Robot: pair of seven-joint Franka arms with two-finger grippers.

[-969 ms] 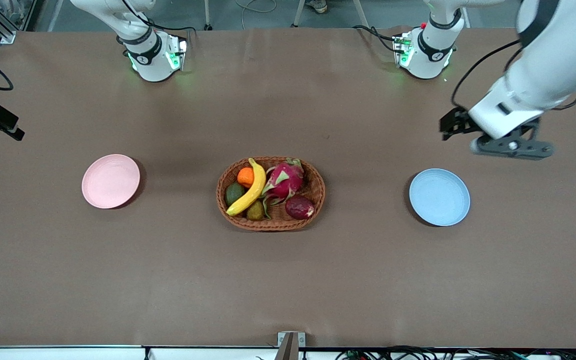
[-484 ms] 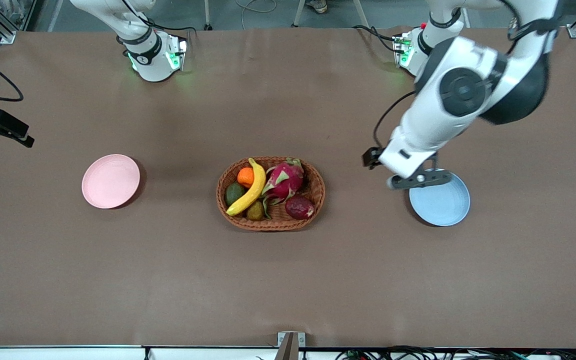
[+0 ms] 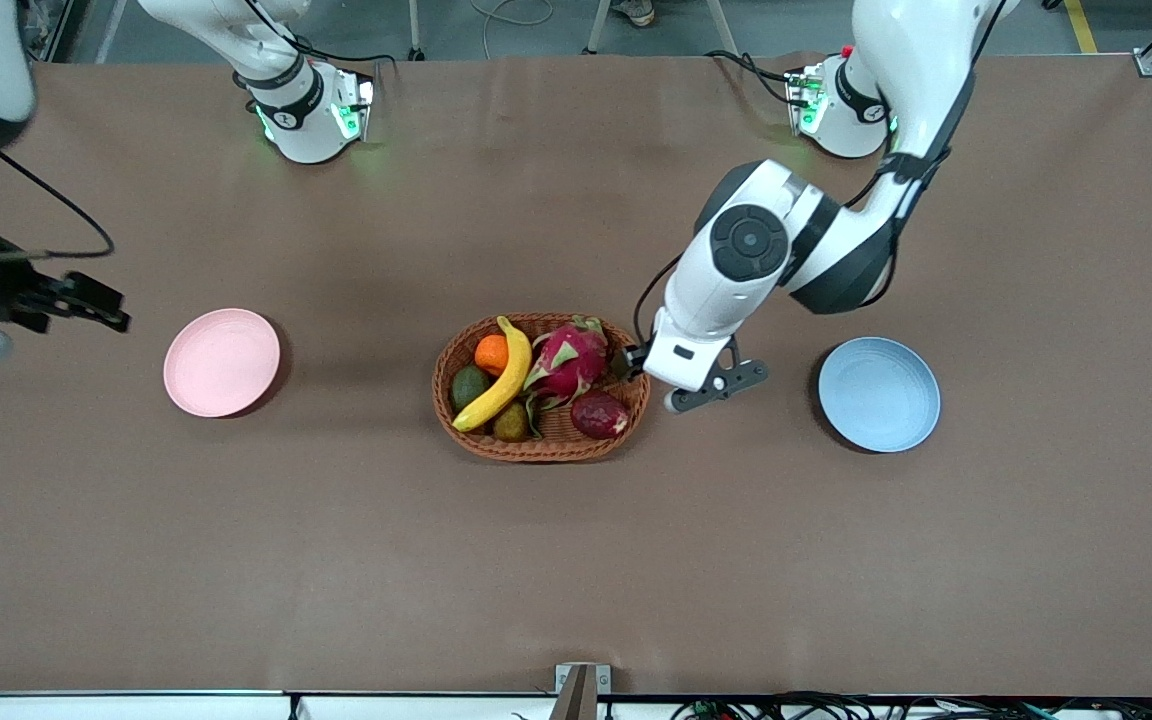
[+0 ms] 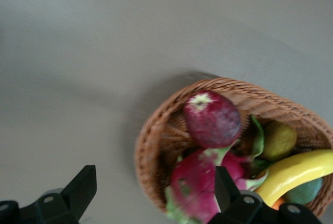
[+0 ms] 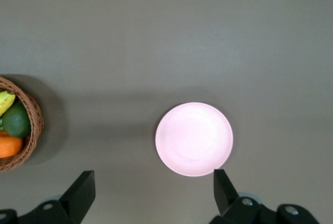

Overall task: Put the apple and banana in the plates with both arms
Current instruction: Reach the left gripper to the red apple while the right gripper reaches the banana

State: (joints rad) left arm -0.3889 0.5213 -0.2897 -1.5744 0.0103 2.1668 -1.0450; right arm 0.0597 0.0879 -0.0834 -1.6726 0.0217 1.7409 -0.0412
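I will next pick up the dark red apple by its round body (image 3: 598, 415) with my left gripper to place the apple on a plate (image 3: 878, 394).
The dark red apple (image 3: 598, 413) and the yellow banana (image 3: 498, 380) lie in the wicker basket (image 3: 541, 448) at the table's middle. My left gripper (image 3: 698, 388) hangs open and empty over the basket's rim at the left arm's end. In the left wrist view, the left gripper (image 4: 155, 182) is over the rim (image 4: 151, 141), beside the apple (image 4: 212, 119) and banana (image 4: 296, 169). The pink plate (image 3: 221, 362) and blue plate (image 3: 878, 393) are empty. My right gripper (image 3: 6, 305) is open and empty over bare table beside the pink plate (image 5: 194, 139), toward the right arm's end; it shows open in the right wrist view (image 5: 152, 182).
The basket also holds a pink dragon fruit (image 3: 568, 362), an orange (image 3: 490, 353), an avocado (image 3: 468, 385) and a small brownish-green fruit (image 3: 511, 423). The dragon fruit (image 4: 200, 182) lies under the left gripper. Both arm bases stand at the table's edge farthest from the front camera.
My left arm has swung from the left arm's end of the table, over the blue plate, to the basket's rim. My right gripper has come in toward the pink plate.
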